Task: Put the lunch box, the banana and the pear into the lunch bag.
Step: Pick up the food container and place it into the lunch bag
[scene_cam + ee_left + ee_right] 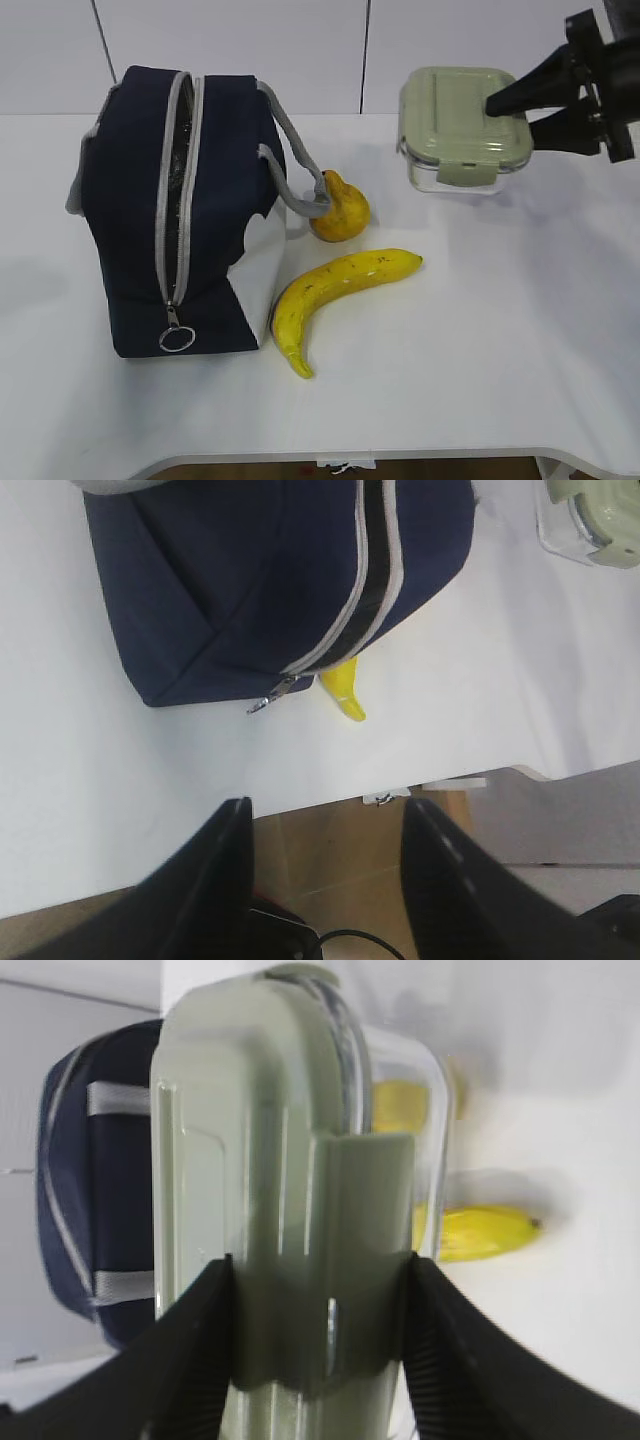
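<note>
My left gripper should take hold of the bag (170, 220) by its grey strap (78, 185) next, so that the lunch bag is held open for packing.
The lunch box (455, 125), clear with a sage-green lid, is held tilted above the table at the back right. My right gripper (512, 116) is shut on its side clip; in the right wrist view the gripper (320, 1280) clamps the box (270, 1110). The navy lunch bag (130, 200) stands at the left with its zipper parted and the ring pull (176, 338) low on the front. The pear (340, 212) lies by the bag's strap. The banana (340, 290) lies in front of it. My left gripper (325, 820) is open and empty over the table's front edge, apart from the bag (240, 580).
The white table (500, 330) ends at a rounded front edge, with brown floor beyond it in the left wrist view. A white wall runs behind the table. The banana's tip (345, 695) shows past the bag's corner, and the lunch box corner (590, 520) shows at top right.
</note>
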